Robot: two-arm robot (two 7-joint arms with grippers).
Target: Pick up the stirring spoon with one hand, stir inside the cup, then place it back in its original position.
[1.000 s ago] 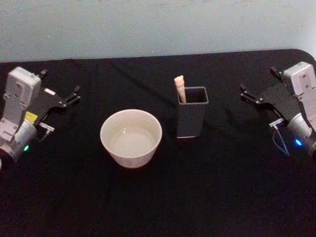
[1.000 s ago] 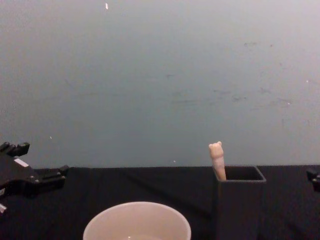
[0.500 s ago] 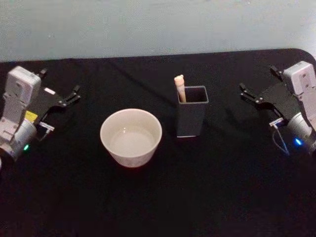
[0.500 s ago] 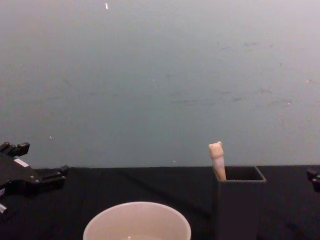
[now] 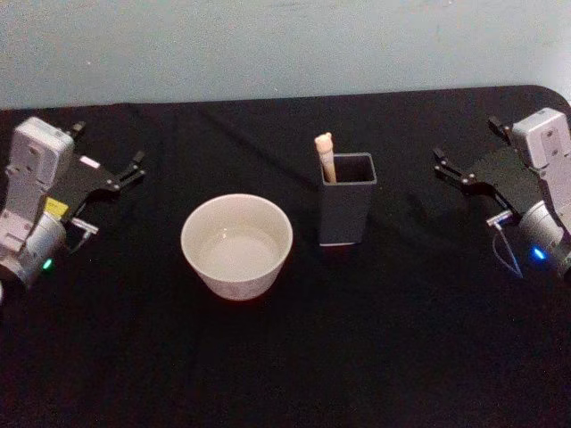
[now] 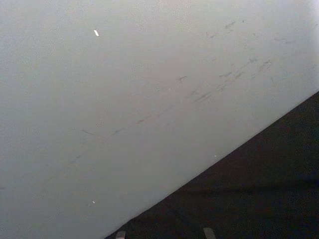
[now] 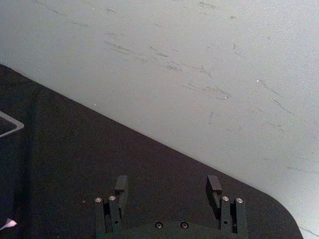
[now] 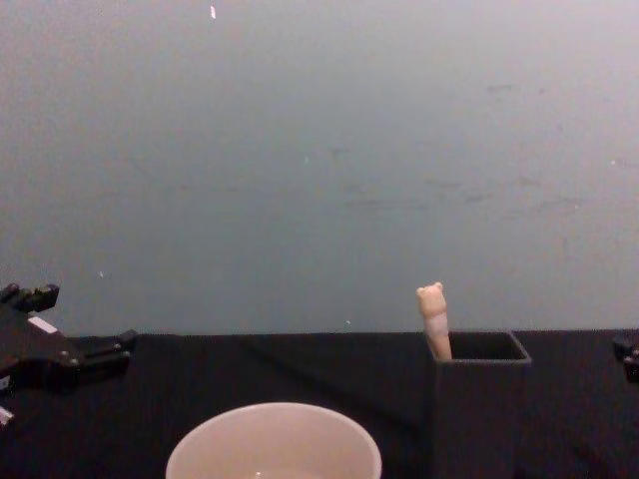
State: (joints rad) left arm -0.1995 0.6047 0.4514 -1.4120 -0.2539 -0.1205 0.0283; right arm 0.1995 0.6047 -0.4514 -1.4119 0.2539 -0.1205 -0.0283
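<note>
The square holder surrounds the lower part of the stirring spoon. My right gripper should next grab the stirring spoon by its cream handle just below the knob [image 8: 436, 323].
The stirring spoon [image 5: 326, 159] stands upright in a dark grey square holder [image 5: 346, 203] right of centre, with only its cream handle and small animal-head knob [image 8: 430, 296] showing above the rim. The wide cream-white bowl [image 5: 236, 247] sits to the left of the holder, and its rim [image 8: 273, 439] is low in the chest view. My left gripper [image 5: 109, 144] hovers open at the far left, well away from the bowl. My right gripper [image 5: 466, 143] hovers open at the far right, apart from the holder, with nothing between its fingers [image 7: 121, 186].
A black cloth covers the table [image 5: 357, 339], and a pale blue-grey wall [image 8: 319, 150] rises behind its far edge. The table's far right corner [image 5: 549, 94] is rounded. Bare cloth lies between each gripper and the two vessels, and all along the near side.
</note>
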